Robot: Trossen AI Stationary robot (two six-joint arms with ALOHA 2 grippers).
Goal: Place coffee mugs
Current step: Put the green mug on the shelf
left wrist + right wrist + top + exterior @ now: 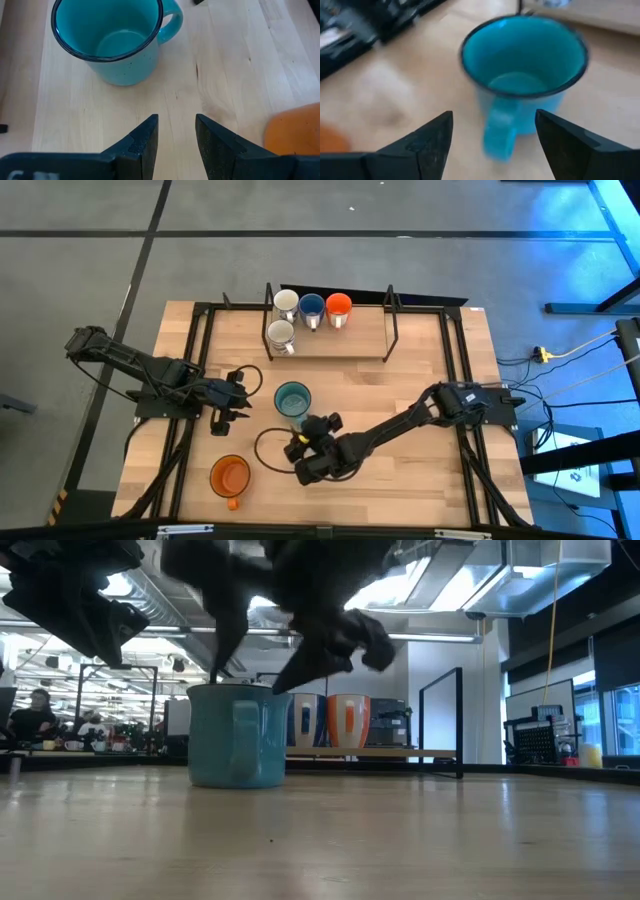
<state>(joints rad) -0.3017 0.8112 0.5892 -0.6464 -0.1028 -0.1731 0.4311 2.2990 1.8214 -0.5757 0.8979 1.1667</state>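
Observation:
The right gripper grabs the teal mug by its handle (298, 422) next. The mug then goes on the wooden shelf (345, 342) with the others.
A teal mug (292, 399) stands upright on its base near the table's middle, also in the low view (236, 736). My right gripper (492, 122) is open just on its near-right side, fingers on either side of the handle (498, 139) without touching. My left gripper (176, 122) is open a short way to the mug's left, aimed at the bare table beside it. An orange mug (229, 476) stands by the near edge. On the far shelf stand two white mugs (286, 303) (281, 335), a dark blue mug (312, 307) and an orange mug (339, 306).
The wooden shelf with black wire end frames (390, 320) spans the table's far side; its right half is bare. Black frame rails (455, 370) run along the table's left and right sides. A cable loop (262, 448) lies beside my right gripper.

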